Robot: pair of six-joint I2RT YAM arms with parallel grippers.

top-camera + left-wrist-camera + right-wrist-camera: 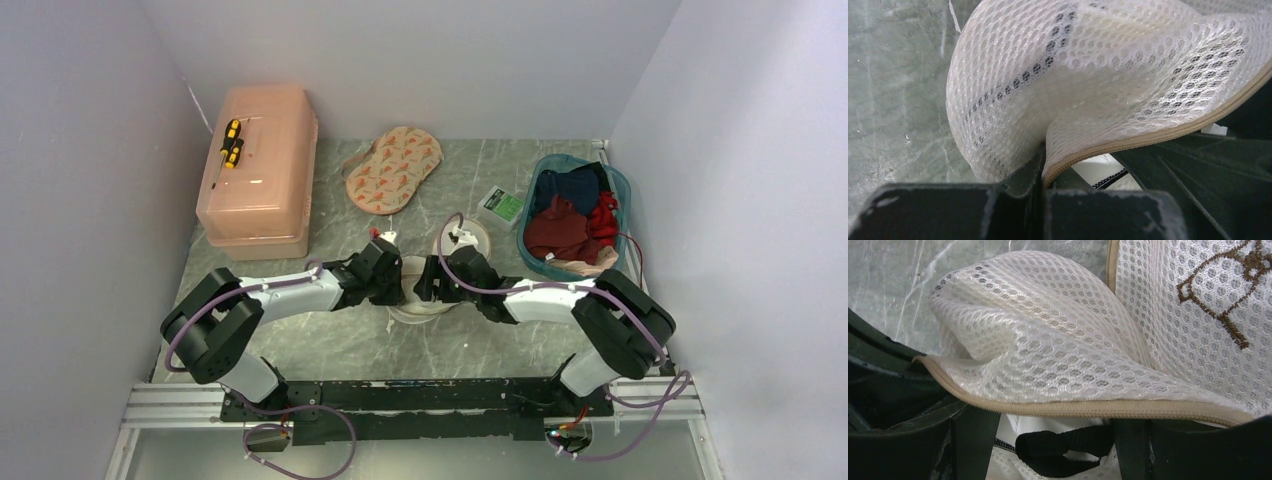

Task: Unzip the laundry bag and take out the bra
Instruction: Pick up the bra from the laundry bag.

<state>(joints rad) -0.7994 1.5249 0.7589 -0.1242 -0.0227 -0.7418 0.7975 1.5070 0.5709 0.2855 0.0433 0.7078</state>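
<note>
The black strap loop and white cloth are between my right gripper's fingers, under the bag's raised rim. My right gripper should close on the white cloth next, to draw it up out of the bag.
The white mesh laundry bag lies mid-table between both grippers. My left gripper is shut on the bag's cream zipper rim, pinching the mesh at the fingertips. My right gripper is open, its fingers standing wide apart under the raised rim. Between them a black strap loop and white lacy fabric show inside the bag. I cannot tell whether the strap belongs to the bra. The lid's stitched icon is at upper right.
A pink lidded box with a yellow-black screwdriver stands back left. A beige piece with orange marks lies behind the bag. A teal basket of maroon, red and blue cloths sits right, beside a green packet.
</note>
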